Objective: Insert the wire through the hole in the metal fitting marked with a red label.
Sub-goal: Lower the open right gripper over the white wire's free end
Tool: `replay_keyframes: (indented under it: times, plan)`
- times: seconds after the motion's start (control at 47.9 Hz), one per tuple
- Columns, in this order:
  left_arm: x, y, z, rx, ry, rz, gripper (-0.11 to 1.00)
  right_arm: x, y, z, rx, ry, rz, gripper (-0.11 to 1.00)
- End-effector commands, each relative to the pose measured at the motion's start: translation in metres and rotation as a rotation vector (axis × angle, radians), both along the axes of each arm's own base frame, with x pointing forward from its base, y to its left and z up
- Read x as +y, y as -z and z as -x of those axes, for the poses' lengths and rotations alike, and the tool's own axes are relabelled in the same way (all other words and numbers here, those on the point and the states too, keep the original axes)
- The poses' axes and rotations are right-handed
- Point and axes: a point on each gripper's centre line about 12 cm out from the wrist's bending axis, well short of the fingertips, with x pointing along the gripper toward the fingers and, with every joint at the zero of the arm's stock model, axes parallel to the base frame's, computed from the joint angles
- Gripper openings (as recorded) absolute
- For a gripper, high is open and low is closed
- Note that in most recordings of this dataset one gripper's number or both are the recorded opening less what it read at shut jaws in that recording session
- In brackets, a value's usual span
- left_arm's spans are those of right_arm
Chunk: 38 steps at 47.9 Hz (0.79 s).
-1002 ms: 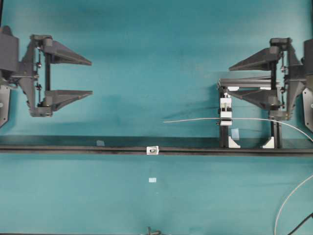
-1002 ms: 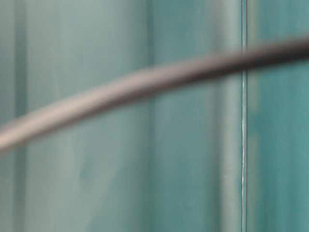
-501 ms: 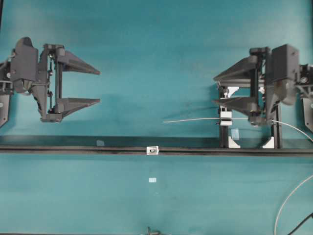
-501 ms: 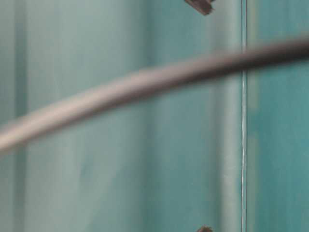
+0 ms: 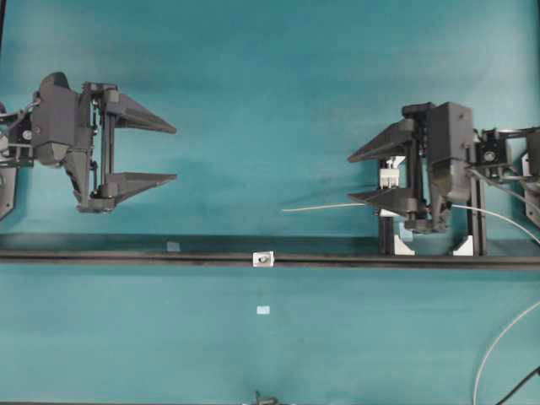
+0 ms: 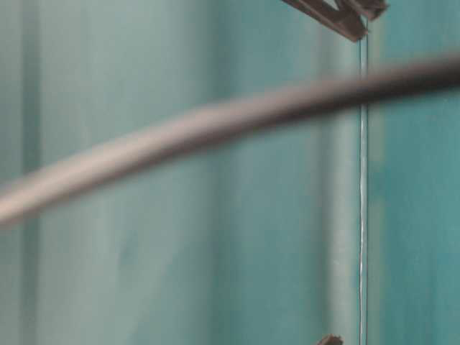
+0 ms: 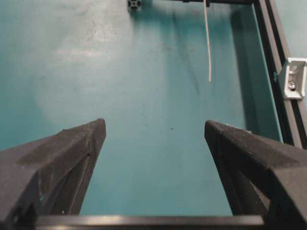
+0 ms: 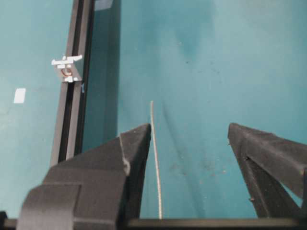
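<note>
My right gripper should next grab the wire just behind its loose end (image 5: 317, 207), so the wire's tip stays free to go into the hole of the fitting.
The thin whitish wire (image 5: 325, 206) runs leftward from a clamp stand; its free end hangs at mid-table. The tiny silvery metal fitting (image 5: 264, 259) with its dark hole (image 5: 265, 260) sits on the black rail, left of and below the wire tip. My right gripper (image 5: 350, 179) is open over the stand. In the right wrist view the wire (image 8: 154, 143) lies between the jaws of the gripper (image 8: 190, 127), close to the left finger, with the fitting (image 8: 67, 70) far left. My left gripper (image 5: 175, 153) is open and empty; its wrist view shows the gripper (image 7: 154, 123), the wire tip (image 7: 207, 43) and the fitting (image 7: 294, 78).
A long black rail (image 5: 126, 257) crosses the table. A white clamp block (image 5: 389, 178) sits on a black stand with white corner brackets (image 5: 403, 246). Small pale tags (image 5: 263, 310) lie about. A black cable (image 5: 519, 388) is at the bottom right. The table-level view is blurred.
Both grippers have moved toward the middle. The right gripper has come over the clamp stand and now straddles the wire. The wire and fitting have not moved.
</note>
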Motion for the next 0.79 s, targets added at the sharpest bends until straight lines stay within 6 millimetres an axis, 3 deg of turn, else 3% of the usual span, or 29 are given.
replay_keyframes:
  times: [0.0, 0.772]
  plan:
    - [-0.001, -0.004, -0.004, -0.023, 0.002, -0.002, 0.7, 0.004, -0.005, -0.01, -0.028, -0.011, -0.001, 0.75]
    - [0.0, -0.002, -0.005, -0.017, 0.0, 0.004, 0.7, 0.015, 0.034, -0.041, 0.129, -0.034, -0.006, 0.75]
